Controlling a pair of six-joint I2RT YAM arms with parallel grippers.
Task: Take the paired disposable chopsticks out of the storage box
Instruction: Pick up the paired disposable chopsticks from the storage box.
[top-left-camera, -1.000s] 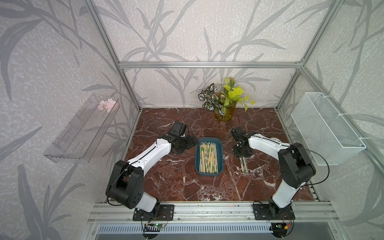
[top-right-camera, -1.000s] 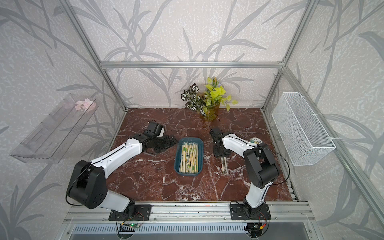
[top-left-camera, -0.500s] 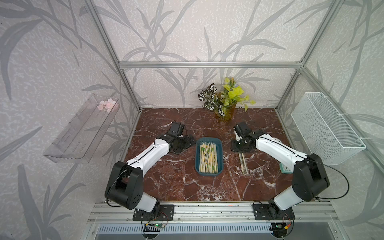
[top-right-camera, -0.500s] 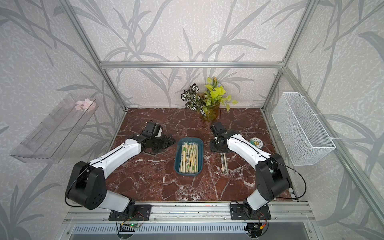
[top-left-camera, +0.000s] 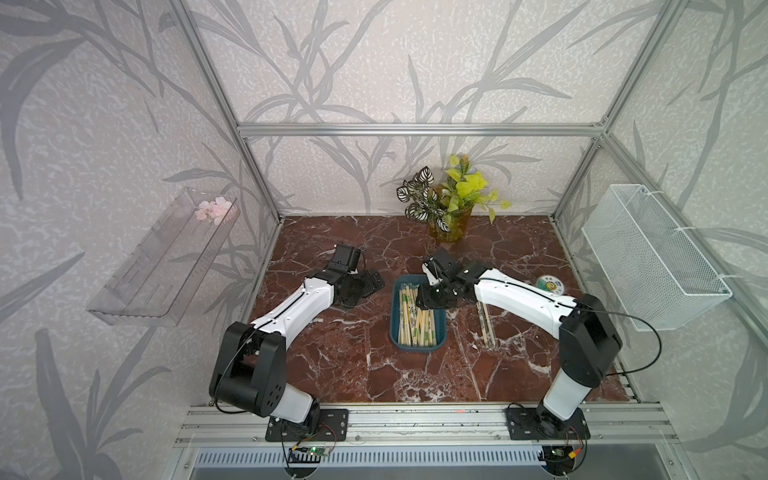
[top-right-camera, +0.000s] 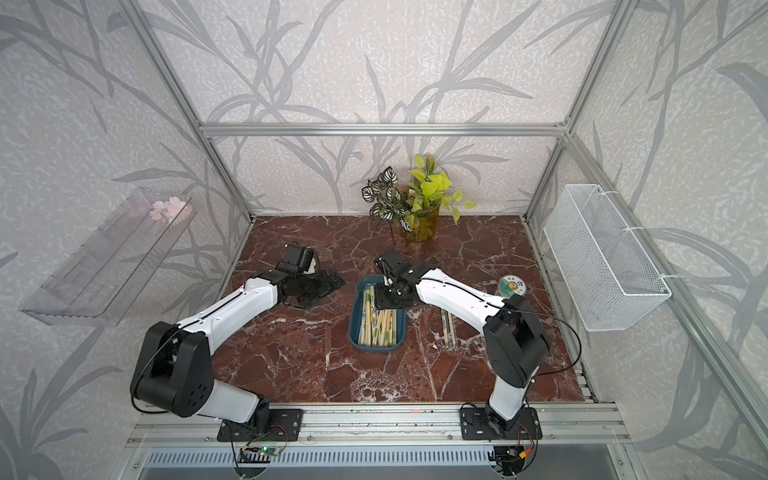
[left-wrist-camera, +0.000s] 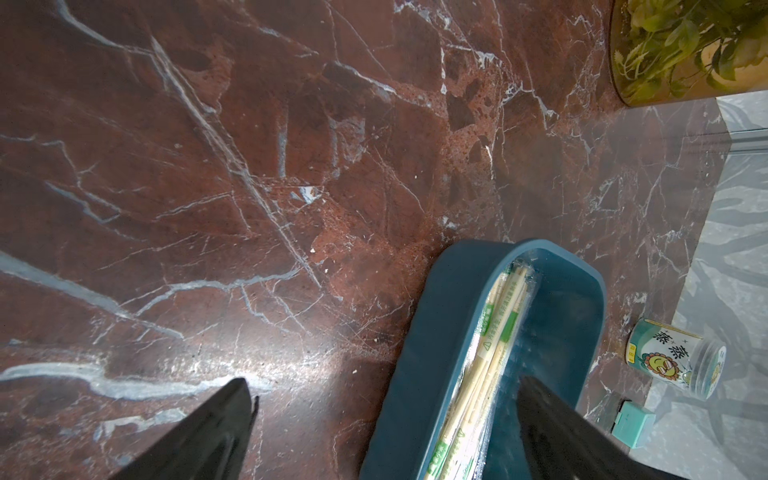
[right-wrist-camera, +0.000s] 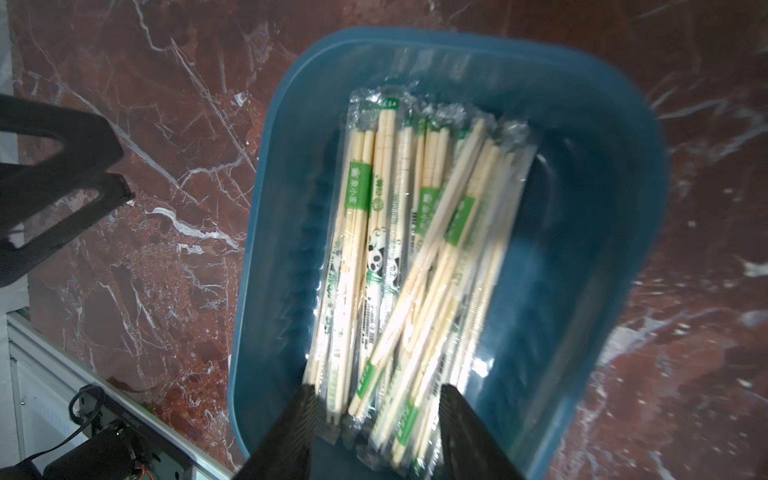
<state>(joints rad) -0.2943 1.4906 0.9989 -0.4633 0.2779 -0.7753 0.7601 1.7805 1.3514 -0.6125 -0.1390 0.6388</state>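
I next need to grab a wrapped chopstick pair near its middle with my right gripper, across both long sides. That takes the pair out of the box level.
The storage box (top-left-camera: 419, 350) (top-right-camera: 376, 349) is a shallow teal tray in mid-table, holding several paired disposable chopsticks (top-left-camera: 417, 324) (top-right-camera: 380, 326) in clear wrappers. My right gripper (top-left-camera: 423, 301) (top-right-camera: 385, 301) hangs over the box's far end. In the right wrist view it (right-wrist-camera: 377, 388) is open, its fingers either side of the ends of the chopsticks (right-wrist-camera: 399, 249), gripping none. My left gripper (top-left-camera: 365, 284) (left-wrist-camera: 384, 380) is open just left of the box's far left corner, clear of the box wall (left-wrist-camera: 432, 311). More chopstick pairs (top-left-camera: 485, 324) lie on the table right of the box.
A potted plant (top-left-camera: 451, 224) stands at the back, just behind the right wrist. A round tin (top-left-camera: 549, 284) sits at the right. A white mesh basket (top-left-camera: 648, 262) hangs on the right wall, a clear shelf (top-left-camera: 166, 257) on the left wall.
My right arm has swung left from the chopsticks lying on the table to above the box's far end. The left arm has barely moved.
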